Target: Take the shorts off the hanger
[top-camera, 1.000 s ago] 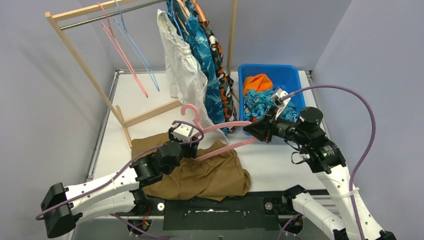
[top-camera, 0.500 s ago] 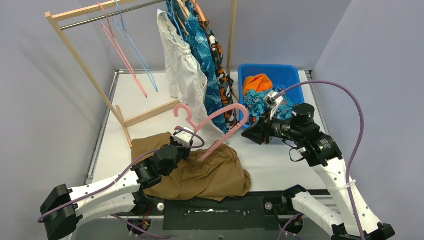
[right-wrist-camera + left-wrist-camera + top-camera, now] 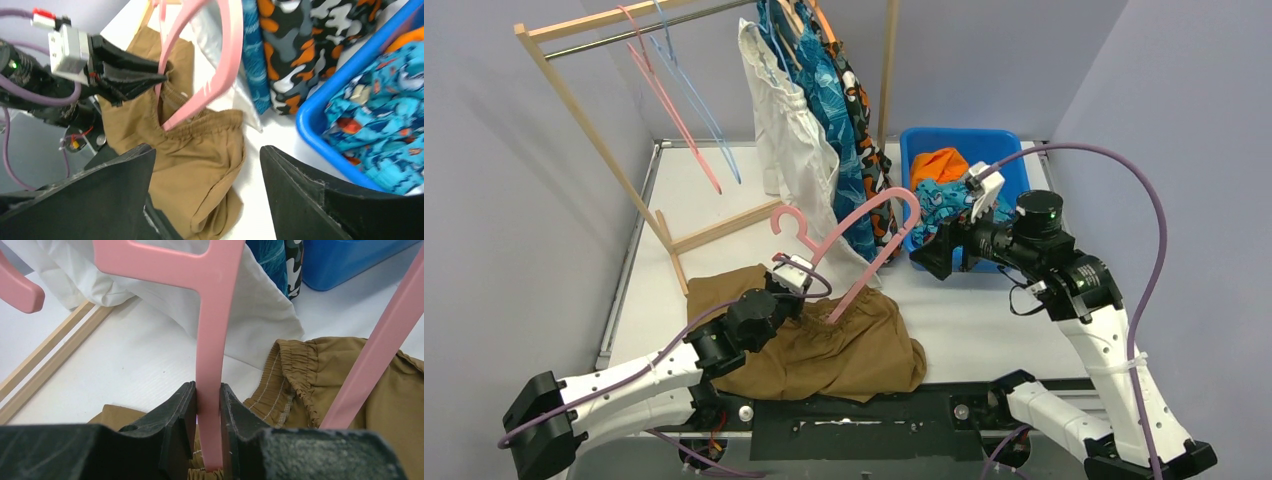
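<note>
The right gripper isn't ready to close on the pink hanger yet and needs to move about 4 cm to the left and about 2 cm outward first, because the hanger's curved end is beyond that gripper's fingers and closing now would miss it.
The plain brown shorts (image 3: 824, 345) lie crumpled on the table near the front edge. My left gripper (image 3: 809, 292) is shut on a pink hanger (image 3: 864, 240) and holds it upright over them. In the left wrist view a hanger bar (image 3: 210, 350) is pinched between the jaws of the gripper (image 3: 208, 410), beside the elastic waistband (image 3: 295, 380). The hanger's lower end (image 3: 167, 122) touches the waistband. My right gripper (image 3: 934, 255) is open and apart from the hanger, by the blue bin (image 3: 1014, 150). White (image 3: 789, 140), blue patterned (image 3: 834, 110) and camouflage shorts (image 3: 864, 120) hang on the rack.
The bin holds orange shorts (image 3: 939, 165) and teal shark-print shorts (image 3: 944, 205). The wooden rack (image 3: 594, 130) stands at the back left, with an empty pink hanger (image 3: 669, 105) and an empty blue hanger (image 3: 704, 110) on its rail. Grey walls close in both sides.
My right gripper let go of the pink hanger, opened wide and drew back to the right. The left gripper closed on the hanger, which tilted further upward.
</note>
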